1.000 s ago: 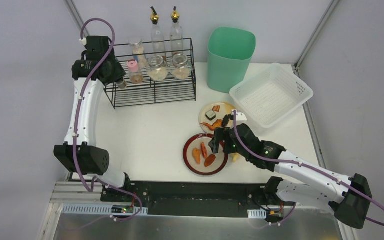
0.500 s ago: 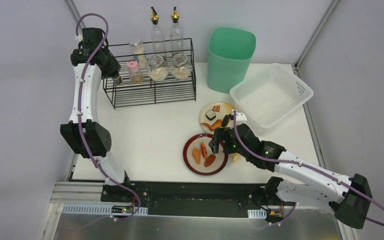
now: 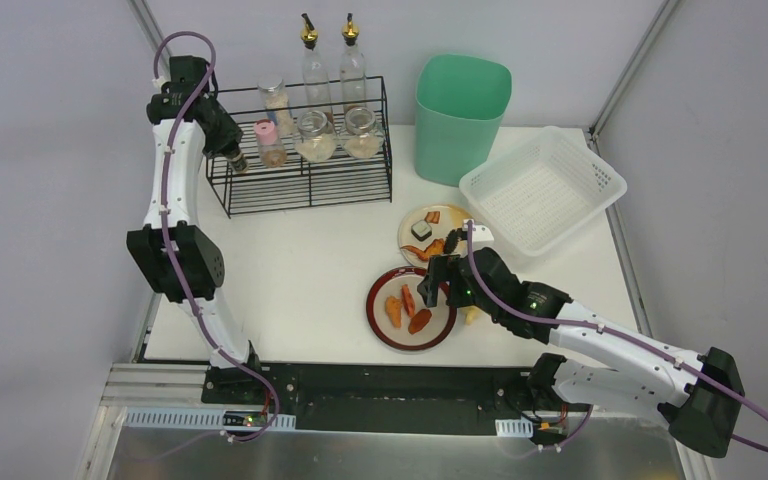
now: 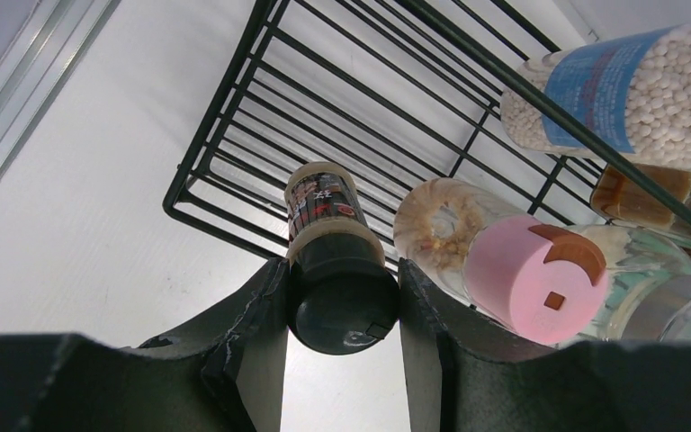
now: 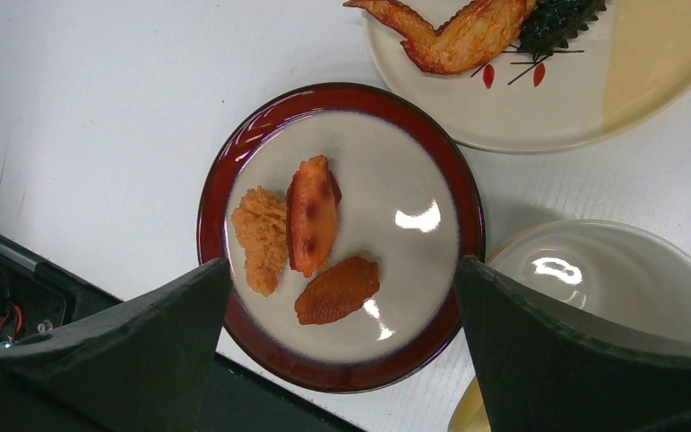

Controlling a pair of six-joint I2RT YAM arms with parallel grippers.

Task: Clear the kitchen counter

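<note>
Wires are under the bottle's base, so the bottle would stand on the rack beside the pink-capped jar, and it is now time for my left gripper to let go.
On the white kitchen counter my left gripper is shut on the black cap of a small dark spice bottle. The bottle hangs at the left end of the black wire rack; I cannot tell whether it rests on the rack. My right gripper stands open and empty, just above a red-rimmed plate that carries three orange food pieces. Behind it lies a cream plate with more food.
In the rack are a pink-capped jar and several glass jars, with two oil bottles behind. A green bin and a white mesh basket stand at the back right. A pale bowl sits right of the red plate.
My left arm has lowered and straightened, and its wrist has swung back over the rack's left end with the bottle still gripped. The right arm has not moved.
</note>
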